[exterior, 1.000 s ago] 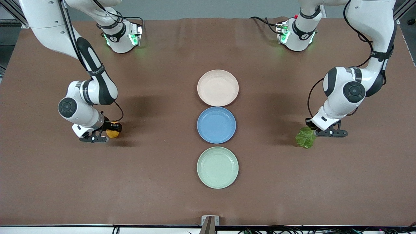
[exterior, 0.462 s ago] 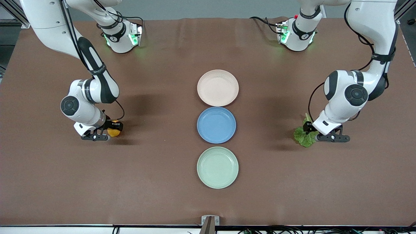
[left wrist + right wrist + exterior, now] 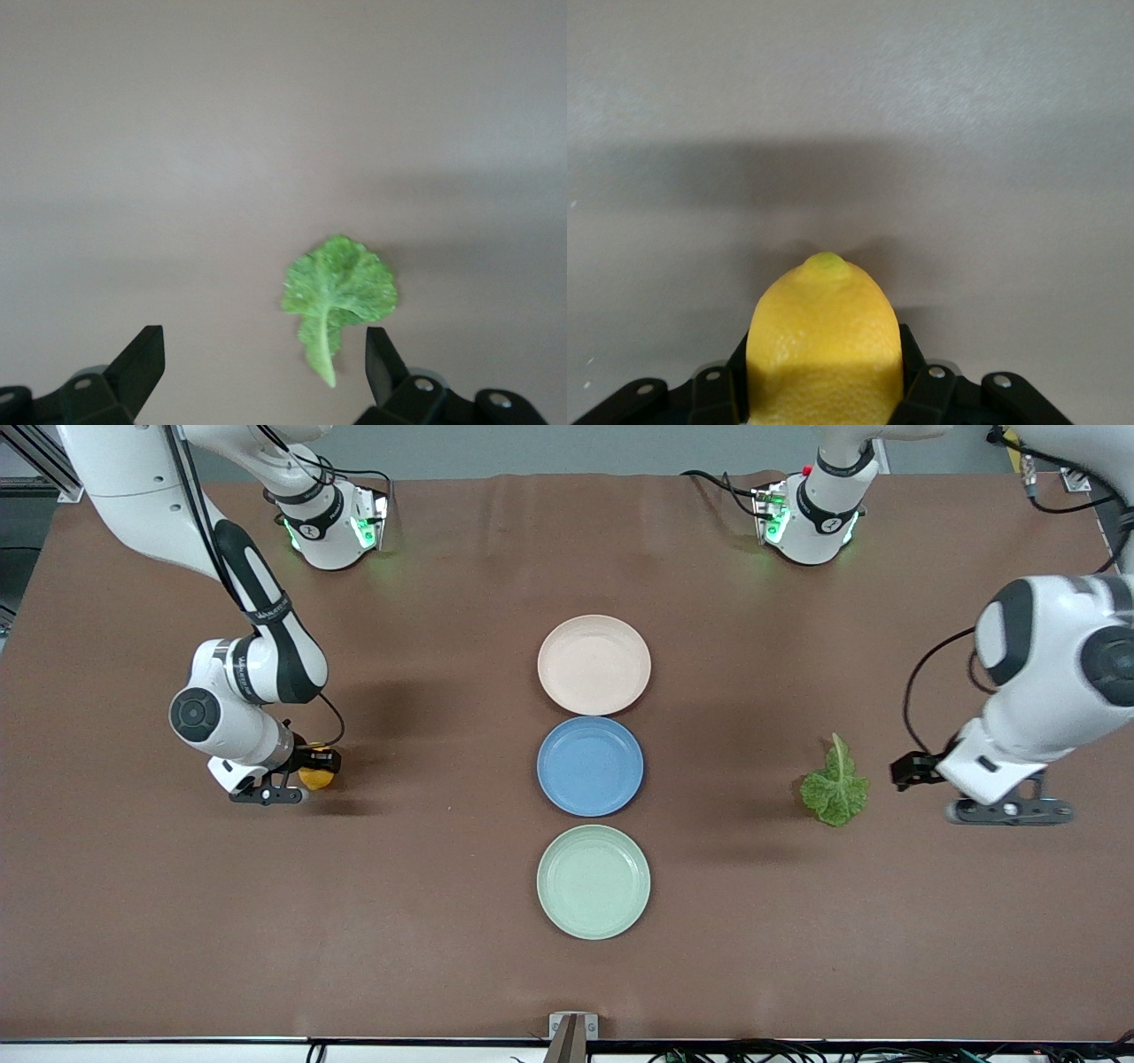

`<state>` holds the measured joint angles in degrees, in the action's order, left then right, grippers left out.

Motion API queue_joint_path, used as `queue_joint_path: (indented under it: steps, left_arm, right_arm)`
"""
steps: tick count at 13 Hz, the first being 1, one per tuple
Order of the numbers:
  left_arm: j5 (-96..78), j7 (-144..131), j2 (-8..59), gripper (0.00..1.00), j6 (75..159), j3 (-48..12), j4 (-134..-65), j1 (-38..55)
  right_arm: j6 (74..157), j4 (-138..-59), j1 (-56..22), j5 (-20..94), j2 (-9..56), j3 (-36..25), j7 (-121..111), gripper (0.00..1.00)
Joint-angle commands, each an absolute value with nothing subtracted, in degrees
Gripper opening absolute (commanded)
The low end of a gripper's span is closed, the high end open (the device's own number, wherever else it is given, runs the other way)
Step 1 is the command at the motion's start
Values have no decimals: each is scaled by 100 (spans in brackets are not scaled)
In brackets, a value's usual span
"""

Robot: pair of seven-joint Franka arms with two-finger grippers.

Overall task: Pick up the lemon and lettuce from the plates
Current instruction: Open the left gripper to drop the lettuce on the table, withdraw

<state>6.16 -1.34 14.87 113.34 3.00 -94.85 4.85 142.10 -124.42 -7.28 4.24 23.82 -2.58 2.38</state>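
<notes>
The robot's right gripper holds the lemon (image 3: 316, 777) (image 3: 824, 328) low on the brown table. It should open, as the lemon would rest in place.
The lettuce (image 3: 834, 786) lies flat on the brown table toward the left arm's end, off the plates. My left gripper (image 3: 911, 770) is open and empty, up in the air beside the leaf. In the left wrist view the lettuce (image 3: 339, 292) lies just ahead of the open gripper (image 3: 261, 363). My right gripper (image 3: 301, 775) is low at the table toward the right arm's end, shut on the lemon (image 3: 316, 777). In the right wrist view the lemon (image 3: 824, 328) fills the gap between the fingers (image 3: 713, 390). The beige-pink plate (image 3: 594, 664) and the mint green plate (image 3: 593, 881) are empty.
An empty blue plate (image 3: 590, 766) sits between the two other plates in a row down the table's middle. The arm bases (image 3: 332, 522) stand along the table's edge farthest from the front camera.
My left gripper let go of the lettuce, rose and drew away toward the left arm's end; the leaf now lies on the table. My right gripper crept slightly, still holding the lemon.
</notes>
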Motion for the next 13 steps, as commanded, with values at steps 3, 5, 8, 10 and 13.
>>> queue_joint_path:
  steps: [3,5,8,10,13]
  left_arm:
    - [581,-96,1319,100,9795,220,-8246,369]
    - [300,-123,1047,100,9117,202,-7955,413]
    - [168,-26,468,100,8684,211,-7954,404]
    - [167,53,256,100,8334,211,-7963,413]
    - [167,0,-96,100,7946,202,-8138,510]
  right_arm:
    - [14229,-12727,-703,396,2092,-237,167,7]
    - [14378,-12727,-703,396,2118,-237,149,7]
    - [14581,-12683,-721,396,2188,-237,149,12]
    - [14581,-12665,-712,396,2215,-237,149,92]
    - [14503,-12569,-712,396,2206,-246,141,100]
